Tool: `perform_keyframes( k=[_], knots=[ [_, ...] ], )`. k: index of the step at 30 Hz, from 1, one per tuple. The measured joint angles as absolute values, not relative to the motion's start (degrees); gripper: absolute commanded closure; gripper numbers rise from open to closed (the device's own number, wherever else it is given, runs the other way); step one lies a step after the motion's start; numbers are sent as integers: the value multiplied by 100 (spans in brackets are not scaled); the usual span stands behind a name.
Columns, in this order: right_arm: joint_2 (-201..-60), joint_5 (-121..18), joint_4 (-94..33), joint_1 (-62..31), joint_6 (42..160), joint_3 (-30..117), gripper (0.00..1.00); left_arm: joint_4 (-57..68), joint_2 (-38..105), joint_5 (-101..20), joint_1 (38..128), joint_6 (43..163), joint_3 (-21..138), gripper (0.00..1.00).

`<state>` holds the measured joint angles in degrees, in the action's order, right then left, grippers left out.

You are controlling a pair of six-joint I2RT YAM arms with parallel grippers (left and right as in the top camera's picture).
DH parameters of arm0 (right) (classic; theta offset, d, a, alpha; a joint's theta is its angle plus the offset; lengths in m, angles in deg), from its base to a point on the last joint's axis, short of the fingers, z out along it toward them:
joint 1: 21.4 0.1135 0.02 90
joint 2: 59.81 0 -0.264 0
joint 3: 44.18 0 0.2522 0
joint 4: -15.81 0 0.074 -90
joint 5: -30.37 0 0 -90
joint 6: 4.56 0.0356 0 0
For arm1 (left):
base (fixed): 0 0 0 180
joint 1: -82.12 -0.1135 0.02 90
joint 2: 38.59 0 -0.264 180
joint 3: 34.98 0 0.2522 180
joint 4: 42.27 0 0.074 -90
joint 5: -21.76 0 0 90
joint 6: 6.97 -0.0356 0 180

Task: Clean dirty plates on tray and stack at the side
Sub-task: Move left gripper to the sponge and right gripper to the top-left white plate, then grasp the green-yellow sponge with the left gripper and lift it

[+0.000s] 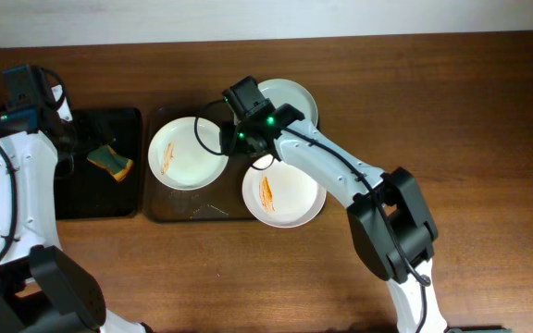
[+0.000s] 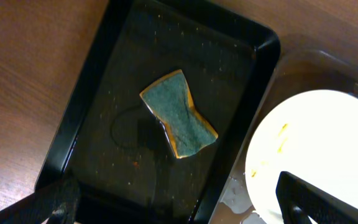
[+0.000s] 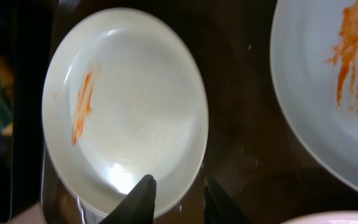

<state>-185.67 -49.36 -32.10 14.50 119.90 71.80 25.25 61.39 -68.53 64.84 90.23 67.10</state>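
Note:
The sponge's flared end should stay free to clean the dirty plates. My left gripper will next grab the sponge across its narrow middle.
A dirty white plate with an orange smear lies at the left of the clear tray. A second smeared plate overlaps the tray's right edge. My right gripper is open, low at the first plate's right rim. In the right wrist view its fingers straddle the rim of that plate, one over the plate and one outside it. The second plate is at the right. My left gripper is open and empty, held above a green-and-yellow sponge.
The sponge lies in a wet black tray left of the clear tray. A third white plate with an orange smear sits at the back right of the clear tray. The first plate shows at the right of the left wrist view.

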Motion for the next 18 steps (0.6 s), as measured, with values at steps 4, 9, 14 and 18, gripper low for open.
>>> perform_keyframes(
  k=[4,9,14,18],
  knots=[
    [-18744,-5085,-2957,1450,12257,7180,73,2453,6139,-6877,6484,9023,6710,1],
    [-19017,-5199,-2767,1450,12331,7180,73,2436,6139,-6914,6484,9025,6710,1],
    [-19247,-5229,-2526,1459,12337,7180,73,2436,6139,-6917,6484,9025,6710,1],
    [-19448,-5210,-2297,1498,12333,7180,74,2438,6139,-6917,6484,9025,6710,1]
  ],
)
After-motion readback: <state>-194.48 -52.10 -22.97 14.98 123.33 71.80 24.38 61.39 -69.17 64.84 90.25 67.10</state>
